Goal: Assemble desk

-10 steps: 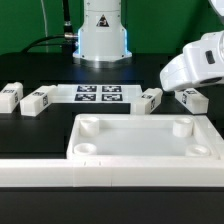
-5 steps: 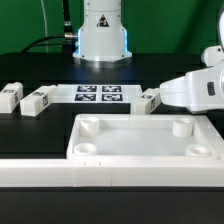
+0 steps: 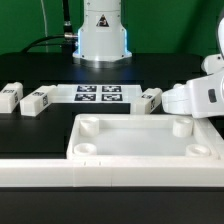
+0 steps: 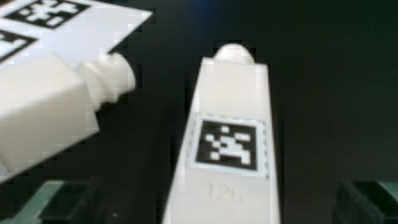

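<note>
The fingers stand low on either side of the tagged leg and closing would catch it, so my gripper closes next.
The white desk panel (image 3: 140, 140) lies at the front, rim up, with round corner sockets. Two tagged legs (image 3: 10, 96) (image 3: 38, 99) lie at the exterior view's left, and a third (image 3: 150, 99) lies beside the panel's far edge. My gripper (image 3: 192, 104) hangs low at the exterior view's right and hides the fourth leg there. In the wrist view my gripper (image 4: 217, 205) is open. Its dark fingers (image 4: 63, 205) stand either side of a long white tagged leg (image 4: 228, 130) without touching it. Another leg (image 4: 54, 90) lies close beside it.
The marker board (image 3: 98, 94) lies flat behind the panel, in front of the white robot base (image 3: 102, 35). A long white border rail (image 3: 30, 172) runs along the table's front edge. The table surface is black.
My gripper has come down and shifted toward the exterior view's right, and it now covers the leg that showed beside it a second ago. The parts have not moved.
</note>
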Robot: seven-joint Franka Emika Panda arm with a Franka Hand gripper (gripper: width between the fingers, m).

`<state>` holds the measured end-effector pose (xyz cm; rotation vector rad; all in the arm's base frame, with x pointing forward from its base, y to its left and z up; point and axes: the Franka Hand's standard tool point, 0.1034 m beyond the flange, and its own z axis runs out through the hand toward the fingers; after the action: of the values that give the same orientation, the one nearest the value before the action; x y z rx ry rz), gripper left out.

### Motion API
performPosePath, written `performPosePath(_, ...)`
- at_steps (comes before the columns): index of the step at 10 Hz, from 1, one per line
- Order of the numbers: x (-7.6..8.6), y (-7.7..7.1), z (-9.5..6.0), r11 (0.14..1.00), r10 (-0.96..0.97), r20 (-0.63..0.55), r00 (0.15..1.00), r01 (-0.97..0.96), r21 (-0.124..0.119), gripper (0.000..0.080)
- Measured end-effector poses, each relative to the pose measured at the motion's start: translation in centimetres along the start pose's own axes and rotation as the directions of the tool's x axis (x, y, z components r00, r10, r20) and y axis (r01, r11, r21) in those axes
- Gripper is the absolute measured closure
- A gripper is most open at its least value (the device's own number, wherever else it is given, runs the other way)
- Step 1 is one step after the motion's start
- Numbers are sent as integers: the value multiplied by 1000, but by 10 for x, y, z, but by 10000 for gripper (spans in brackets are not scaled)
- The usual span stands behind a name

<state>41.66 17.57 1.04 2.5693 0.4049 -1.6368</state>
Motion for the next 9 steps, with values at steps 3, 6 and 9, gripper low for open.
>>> performPosePath(3,-1,-2,4,1000,-2,7,1000,2,-4,265)
performPosePath(6,-1,-2,3,1000,-4,8,1000,4,-4,512)
performPosePath(9,-1,-2,3,1000,-4,8,1000,4,-3,512)
